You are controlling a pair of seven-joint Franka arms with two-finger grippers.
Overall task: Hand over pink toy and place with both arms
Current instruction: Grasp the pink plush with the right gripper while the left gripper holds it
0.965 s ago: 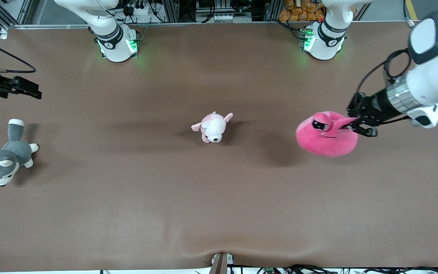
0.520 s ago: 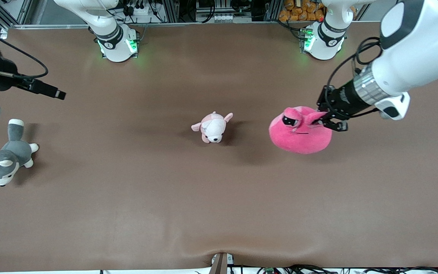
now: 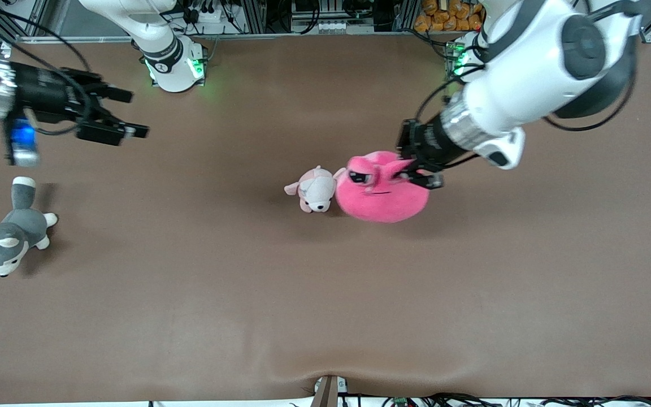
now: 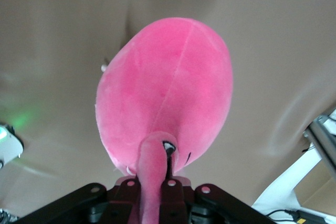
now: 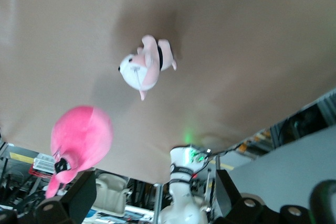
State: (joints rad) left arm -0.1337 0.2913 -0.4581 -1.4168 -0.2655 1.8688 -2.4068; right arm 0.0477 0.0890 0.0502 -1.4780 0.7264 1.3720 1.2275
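My right gripper grips the pink toy by the long flap beside its eyes next to take it, since this leaves its round body (image 3: 384, 202) (image 5: 83, 132) free.
The hot-pink round pink toy (image 3: 381, 192) hangs over the middle of the table, its edge over the pale puppy plush (image 3: 315, 192). My left gripper (image 3: 419, 171) is shut on a long pink flap at the toy's top, beside its half-lidded eyes. In the left wrist view the pink toy (image 4: 168, 90) dangles from the left gripper (image 4: 155, 184), the flap pinched between the fingers. My right gripper (image 3: 133, 113) hovers open and empty over the right arm's end of the table. From the right wrist view the pink toy (image 5: 81, 137) shows well off from the right gripper (image 5: 155, 199).
The puppy plush (image 5: 144, 69) lies at the table's centre. A grey-and-white husky plush (image 3: 6, 234) lies at the right arm's end, nearer the front camera than the right gripper. The brown table cover (image 3: 325, 316) has a wrinkle at its front edge.
The left arm has carried the pink toy from its own end toward the table's middle, up to the puppy. The right gripper has come in over the table from its edge.
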